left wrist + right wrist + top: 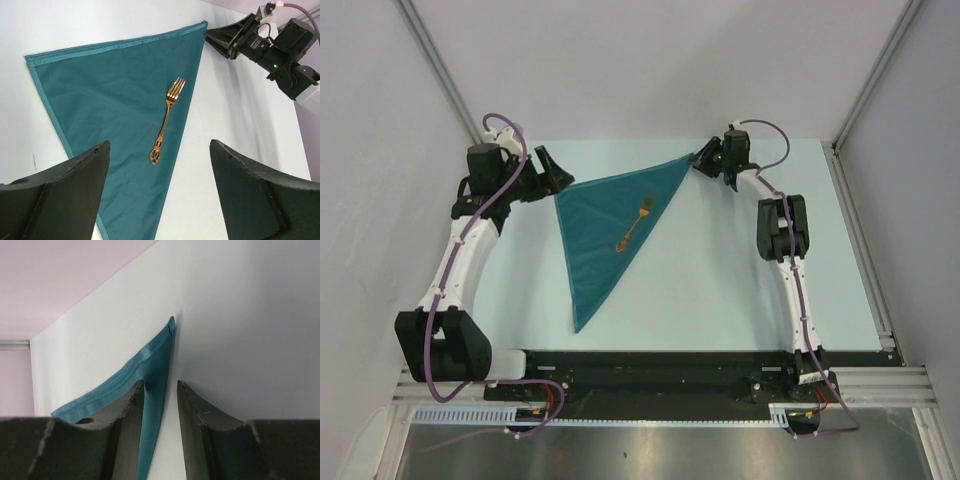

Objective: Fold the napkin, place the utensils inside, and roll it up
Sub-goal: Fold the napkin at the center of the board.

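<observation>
My right gripper pinches the dark teal napkin [605, 225] at its far corner tip [690, 159] next, to fold the napkin's far corner over the gold fork.
The dark teal napkin [605, 225] lies flat on the table, folded into a triangle with one long point toward the near edge. The gold fork [632, 225] lies on it, near its right edge, tines toward the far right. In the left wrist view the fork [167, 120] sits ahead of my open, empty left gripper [159, 145], which hovers by the napkin's [115, 90] left corner [555, 175]. My right gripper [700, 160] is at the far right corner. Its jaws [160, 382] stand narrowly apart with the napkin's edge [155, 360] between them, not pinched.
The pale table [740, 290] has grey walls at the left, back and right. A metal rail [860, 250] runs along its right edge. The arm bases stand on a black bar [660, 375] at the near edge.
</observation>
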